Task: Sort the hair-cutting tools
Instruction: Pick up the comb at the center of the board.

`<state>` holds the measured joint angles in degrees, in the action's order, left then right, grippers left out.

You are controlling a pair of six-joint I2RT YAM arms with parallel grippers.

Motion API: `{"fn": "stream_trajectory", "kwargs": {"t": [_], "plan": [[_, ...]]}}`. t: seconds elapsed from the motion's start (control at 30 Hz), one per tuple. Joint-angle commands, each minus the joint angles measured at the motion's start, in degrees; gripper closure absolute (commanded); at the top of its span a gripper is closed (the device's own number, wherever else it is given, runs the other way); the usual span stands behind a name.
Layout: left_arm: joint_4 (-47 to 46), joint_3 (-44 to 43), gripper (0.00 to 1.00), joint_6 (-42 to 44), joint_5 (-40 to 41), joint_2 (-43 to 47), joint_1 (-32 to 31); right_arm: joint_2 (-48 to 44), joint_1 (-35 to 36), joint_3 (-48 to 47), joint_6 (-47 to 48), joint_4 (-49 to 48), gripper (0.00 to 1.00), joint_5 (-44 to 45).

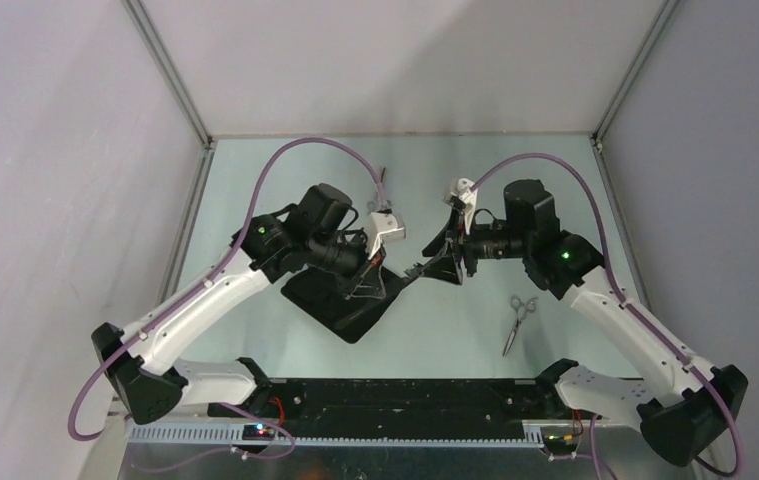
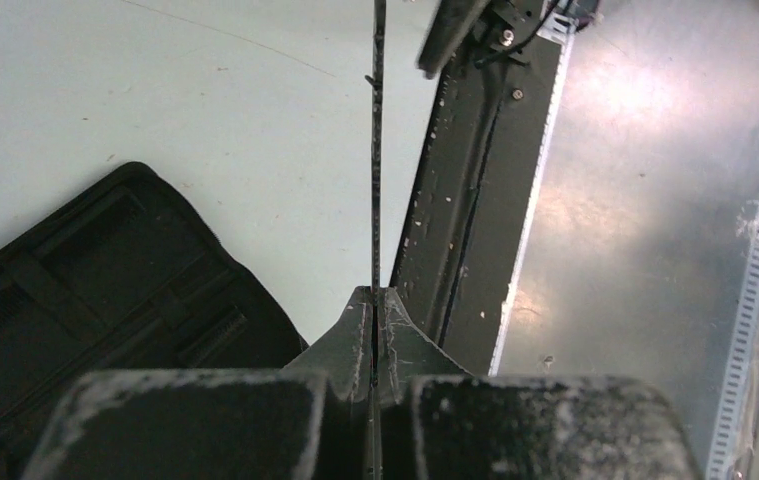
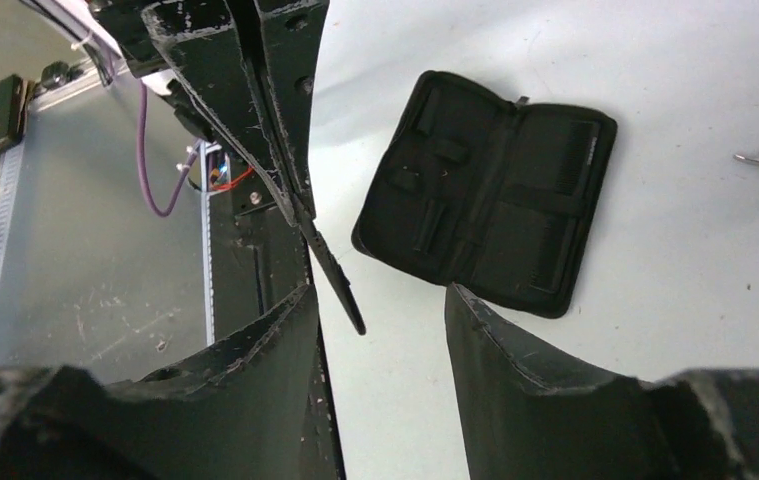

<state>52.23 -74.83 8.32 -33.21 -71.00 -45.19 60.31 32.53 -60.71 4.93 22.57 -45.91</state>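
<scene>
I should grab the black comb's free tip [image 3: 355, 317] with my right gripper. The comb's other end then stays free to go under the case's strap.
My left gripper [image 1: 380, 268] is shut on a slim black comb [image 1: 410, 271] and holds it in the air above the open black case [image 1: 355, 315]. In the left wrist view the comb [image 2: 377, 150] runs edge-on straight out from the closed jaws. My right gripper [image 1: 447, 262] faces it, open. In the right wrist view the comb's free tip [image 3: 345, 295] hangs just inside the gap between my right fingers [image 3: 300, 330], close to the left one and apart from both. One pair of silver scissors [image 1: 518, 318] lies on the table to the right.
The case [image 3: 490, 190] lies unzipped and flat, with pockets and straps inside. A black rail [image 1: 405, 395] carries both arm bases along the near edge. Enclosure walls close in the table on the left, the right and the back.
</scene>
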Motion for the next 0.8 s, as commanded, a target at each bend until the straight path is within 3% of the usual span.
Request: {"fn": "stream_trajectory", "kwargs": {"t": [0.0,0.17,0.3,0.4,0.47,0.5,0.63,0.77], "plan": [[1.17,-2.19,1.0,3.68,-5.34,1.94,0.02,1.72,1.27,-3.8,4.19,0.39,0.47,-4.32],[0.86,-1.7,1.0,4.02,-7.25,2.5,0.05,3.88,2.44,-5.13,5.85,2.35,0.57,-7.33],[0.7,-1.63,1.0,4.17,-7.4,2.36,0.09,4.36,2.51,-5.23,7.91,5.11,0.93,-10.28],[-0.46,-0.77,0.99,3.4,-5.92,3.12,0.11,3.91,2.32,-5.26,7.73,6.16,1.0,-10.21],[-2.23,0.45,0.86,1.78,-3.76,4.17,0.38,3.49,2.02,-5.23,6.08,6.52,1.0,-7.66],[-4.22,0.94,0.71,0.69,-2.76,4.67,0.55,3.32,1.84,-5.09,4.42,6.59,1.0,-4.44],[-12.31,5.59,0.32,-7.79,7.52,9.36,4.67,0.46,0.61,-1.09,-3.38,2.96,1.0,6.86],[-19.49,11.37,0.14,-18.93,10.75,14.79,16.05,-3.17,0.59,4.02,-14.75,-2.02,1.0,16.21]]}}
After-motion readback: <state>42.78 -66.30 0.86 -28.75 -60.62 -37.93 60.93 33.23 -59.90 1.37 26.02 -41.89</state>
